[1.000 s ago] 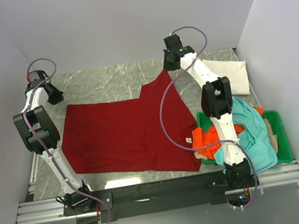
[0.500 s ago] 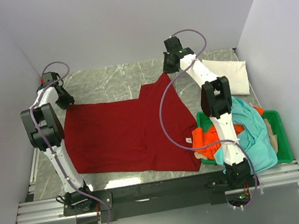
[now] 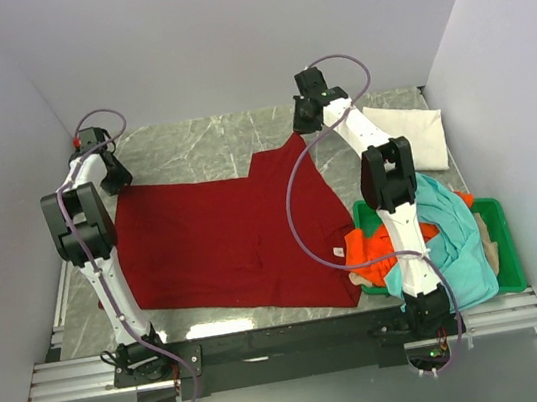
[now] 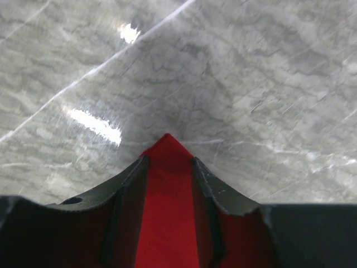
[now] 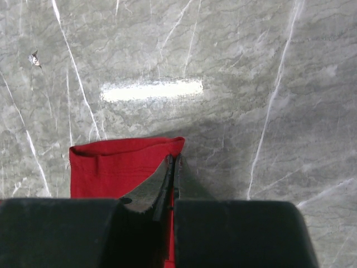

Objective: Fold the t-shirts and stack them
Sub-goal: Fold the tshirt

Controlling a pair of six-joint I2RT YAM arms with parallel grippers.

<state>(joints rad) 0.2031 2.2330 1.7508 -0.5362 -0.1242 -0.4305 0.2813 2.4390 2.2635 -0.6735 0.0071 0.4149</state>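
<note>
The left gripper's fingers are level with the edges of the red t-shirt's corner in the left wrist view. The left gripper needs to close on the corner now, as that would hold it.
A large dark red t-shirt lies spread flat on the marble table. My left gripper is at the shirt's far left corner. In the left wrist view the left gripper is open, and the red corner lies loose between its jaws. My right gripper is at the far right sleeve. The right wrist view shows the right gripper shut on the sleeve's hem. A folded white t-shirt lies at the far right. Orange and teal t-shirts are heaped at the near right.
The green tray under the orange and teal heap sits at the table's near right edge, beside the right arm's base. Grey walls close in on the left, back and right. Bare marble shows beyond the red shirt.
The left arm swung right toward the shirt's far left corner and its jaws opened. The shirt's left edge lies partly hidden beneath the left arm. The right arm has not moved.
</note>
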